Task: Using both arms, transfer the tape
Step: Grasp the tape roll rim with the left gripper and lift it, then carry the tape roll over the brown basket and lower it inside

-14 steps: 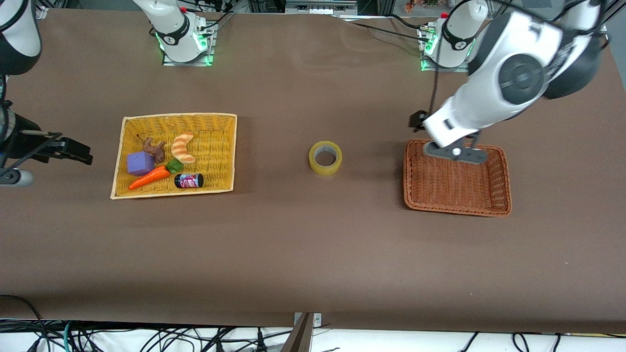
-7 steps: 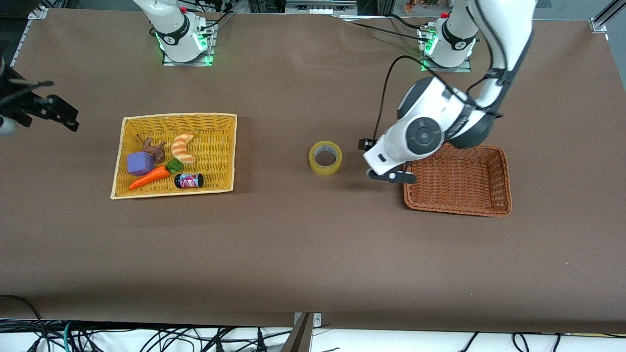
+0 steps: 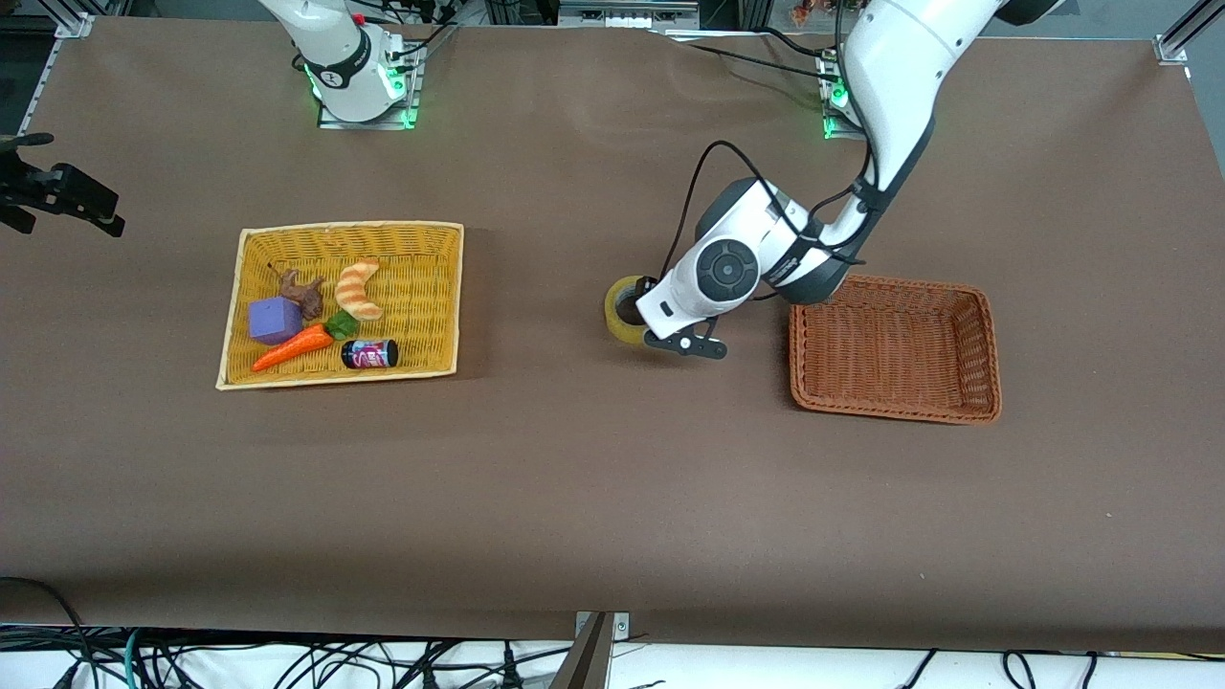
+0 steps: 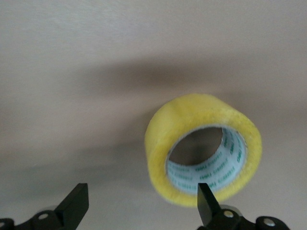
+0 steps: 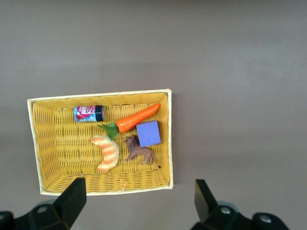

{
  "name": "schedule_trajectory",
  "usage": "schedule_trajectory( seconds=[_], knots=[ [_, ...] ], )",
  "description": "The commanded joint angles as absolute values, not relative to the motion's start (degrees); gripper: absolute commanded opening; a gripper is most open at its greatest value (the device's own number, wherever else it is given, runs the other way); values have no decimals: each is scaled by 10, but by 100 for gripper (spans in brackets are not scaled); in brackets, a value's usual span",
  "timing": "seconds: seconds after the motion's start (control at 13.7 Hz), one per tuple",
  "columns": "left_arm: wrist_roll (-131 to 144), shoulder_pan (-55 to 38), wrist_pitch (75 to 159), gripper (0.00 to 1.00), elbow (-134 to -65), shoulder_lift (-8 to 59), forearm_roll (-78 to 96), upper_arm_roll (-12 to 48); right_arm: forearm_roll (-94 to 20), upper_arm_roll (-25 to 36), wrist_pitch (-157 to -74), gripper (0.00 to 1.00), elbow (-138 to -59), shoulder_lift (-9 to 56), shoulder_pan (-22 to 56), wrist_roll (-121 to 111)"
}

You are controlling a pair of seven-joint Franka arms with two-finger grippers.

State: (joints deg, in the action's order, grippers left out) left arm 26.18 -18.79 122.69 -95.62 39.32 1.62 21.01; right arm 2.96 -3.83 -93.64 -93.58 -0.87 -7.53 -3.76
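My left gripper needs to go lower before it closes on the tape, because its fingers are still above the tape's rim [image 3: 615, 317].
The tape [image 3: 620, 308], a yellowish roll, lies flat on the brown table between the two baskets. My left gripper [image 3: 667, 321] hangs over its side toward the brown basket and hides part of it. In the left wrist view the tape [image 4: 192, 124] shows its printed inner core, and the left gripper [image 4: 141, 208] is open and empty, with one fingertip [image 4: 205, 201] in front of the roll's rim. My right gripper [image 3: 69, 196] is at the right arm's end of the table. In the right wrist view it [image 5: 138, 201] is open and empty, high above the table beside the yellow basket.
A yellow wicker basket [image 3: 349, 228] holds a croissant toy [image 3: 359, 287], a carrot [image 3: 292, 349], a purple cube [image 3: 272, 320], a small can [image 3: 369, 354] and a brown animal figure [image 3: 304, 292]. It also shows in the right wrist view [image 5: 98, 98]. An empty brown wicker basket [image 3: 986, 354] stands toward the left arm's end.
My left arm has swung from over the brown basket to the tape and come down. My right gripper has shifted along the table's end, away from the front camera.
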Motion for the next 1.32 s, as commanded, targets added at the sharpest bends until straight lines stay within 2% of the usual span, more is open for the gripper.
schedule_trajectory(
  seconds=[0.0, 0.07, 0.22, 0.29, 0.37, 0.66, 0.95, 1.24],
  knots=[
    [258, -192, 1260, 94, -941, 425, -39, 208, 18, -31, -925, 100, -903, 14, -65, -48],
    [258, -193, 1273, 84, -940, 436, -71, 208, 18, -33, -928, 100, -903, 14, -63, -48],
    [259, -193, 1274, 34, -941, 438, -83, 209, 18, -33, -926, 100, -903, 14, -63, -49],
    [259, -193, 1273, 15, -941, 437, -83, 209, 19, -32, -925, 100, -903, 14, -63, -50],
    [258, -193, 1272, 0, -940, 436, -83, 210, 18, -31, -926, 100, -903, 14, -66, -50],
    [262, -191, 1261, 0, -939, 420, -85, 210, 19, -29, -926, 100, -903, 23, -68, -51],
    [263, -181, 1156, 0, -932, 352, -86, 204, 19, -31, -928, 100, -903, 24, -66, -49],
    [260, -122, 1014, 0, -927, 280, -88, 196, 18, -30, -929, 100, -903, 24, -65, -47]
  ],
)
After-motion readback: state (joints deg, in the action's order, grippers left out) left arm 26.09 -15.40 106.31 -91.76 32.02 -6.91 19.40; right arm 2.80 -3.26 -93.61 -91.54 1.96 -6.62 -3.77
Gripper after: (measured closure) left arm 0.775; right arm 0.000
